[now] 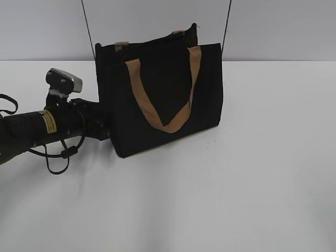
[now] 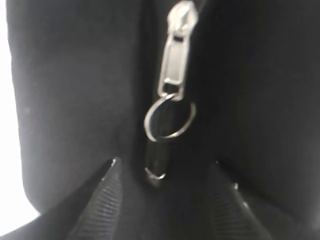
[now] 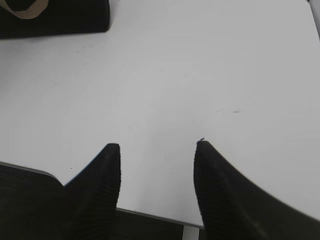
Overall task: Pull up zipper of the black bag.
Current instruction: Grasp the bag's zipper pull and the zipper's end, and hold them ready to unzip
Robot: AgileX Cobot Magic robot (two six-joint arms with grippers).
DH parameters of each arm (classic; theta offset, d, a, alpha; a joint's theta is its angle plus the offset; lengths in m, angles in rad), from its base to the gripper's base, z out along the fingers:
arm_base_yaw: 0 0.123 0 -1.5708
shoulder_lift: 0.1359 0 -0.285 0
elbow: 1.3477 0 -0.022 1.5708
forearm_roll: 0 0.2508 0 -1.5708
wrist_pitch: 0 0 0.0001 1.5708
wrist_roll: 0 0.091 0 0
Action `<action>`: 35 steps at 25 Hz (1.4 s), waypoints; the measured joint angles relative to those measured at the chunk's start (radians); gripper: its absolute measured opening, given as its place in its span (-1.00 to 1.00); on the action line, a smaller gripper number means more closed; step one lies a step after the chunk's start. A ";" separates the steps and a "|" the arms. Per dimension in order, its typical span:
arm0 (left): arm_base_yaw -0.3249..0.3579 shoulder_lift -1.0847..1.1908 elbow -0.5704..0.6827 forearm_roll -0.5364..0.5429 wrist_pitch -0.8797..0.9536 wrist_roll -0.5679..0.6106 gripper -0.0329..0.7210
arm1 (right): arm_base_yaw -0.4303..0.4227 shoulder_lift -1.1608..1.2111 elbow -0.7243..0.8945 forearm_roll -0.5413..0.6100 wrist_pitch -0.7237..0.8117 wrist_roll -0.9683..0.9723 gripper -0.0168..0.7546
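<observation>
The black bag needs to be held steady for zipping, so I need to grab the zipper by its end tab (image 2: 156, 172) with my left gripper next.
The black bag (image 1: 205, 89) stands upright on the white table, its tan strap handle (image 1: 140, 97) hanging down the front. My left arm reaches in from the left, and the left gripper's jaws are hidden against the bag's left end in the exterior view. In the left wrist view the left gripper (image 2: 165, 162) is open and close to the black fabric (image 2: 75, 75). The zipper's silvery pull (image 2: 175, 70) with a metal ring (image 2: 170, 119) hangs just ahead, between the fingers and untouched. My right gripper (image 3: 157, 145) is open and empty over bare table, with the bag's corner (image 3: 60, 22) far off at the top left.
The white table (image 1: 236, 184) spreads in front and to the right of the bag. Two thin dark lines (image 1: 87, 26) (image 1: 227, 26) rise behind the bag. The table's near edge (image 3: 150, 214) shows below the right fingers.
</observation>
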 joint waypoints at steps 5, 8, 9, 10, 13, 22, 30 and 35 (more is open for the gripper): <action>-0.002 0.010 -0.032 -0.026 0.010 0.000 0.07 | 0.000 0.000 0.000 0.000 0.000 0.000 0.00; -0.002 0.010 -0.043 -0.031 0.019 0.000 0.00 | 0.000 0.000 0.000 0.000 0.000 0.000 0.00; -0.002 0.010 -0.046 -0.032 0.027 0.000 -0.05 | 0.000 0.000 0.000 0.000 0.000 0.000 0.00; -0.002 0.010 -0.049 -0.033 0.038 0.000 -0.13 | 0.000 0.000 0.000 0.000 0.000 0.000 0.00; -0.002 0.010 -0.052 -0.033 0.057 0.000 -0.42 | 0.000 0.000 0.000 0.000 0.000 0.000 0.00; -0.002 0.010 -0.053 -0.029 0.086 0.000 -0.84 | 0.000 0.000 0.000 0.008 0.000 0.000 0.00; -0.002 -0.122 -0.053 0.019 0.218 -0.001 -0.84 | 0.000 0.000 0.000 0.120 -0.005 0.000 0.00; -0.002 -0.254 -0.052 0.081 0.315 -0.067 -0.84 | 0.000 0.000 0.000 0.168 -0.023 0.000 0.00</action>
